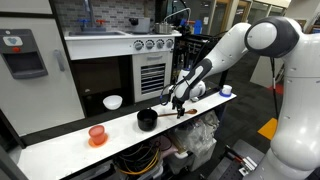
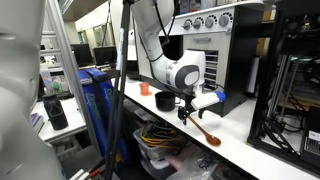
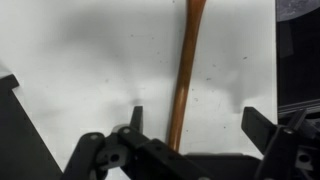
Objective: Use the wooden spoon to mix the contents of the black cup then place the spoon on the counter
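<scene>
My gripper takes hold of the wooden spoon [image 3: 185, 70] by its thin handle next, to mix in the black cup, which leaves the bowl end free.
The wooden spoon [image 3: 185, 70] lies on the white counter [image 3: 70, 60]. In the wrist view its thin reddish-brown handle runs between my fingers, nearer one of them and touching neither. My gripper [image 3: 196, 112] is open and sits just above the handle end, seen in both exterior views [image 1: 180, 100] [image 2: 185, 112]. The spoon's bowl end [image 2: 212, 139] points away from the black cup [image 2: 163, 100]. In an exterior view the black cup [image 1: 147, 119] stands on the counter [image 1: 60, 145] a short way from the gripper.
An orange-red translucent cup [image 1: 97, 134] stands further along the counter. A white bowl [image 1: 113, 102] sits on a lower shelf behind. A small blue and white object [image 1: 226, 90] is near the counter's end. The counter edge [image 2: 250, 160] is close to the spoon.
</scene>
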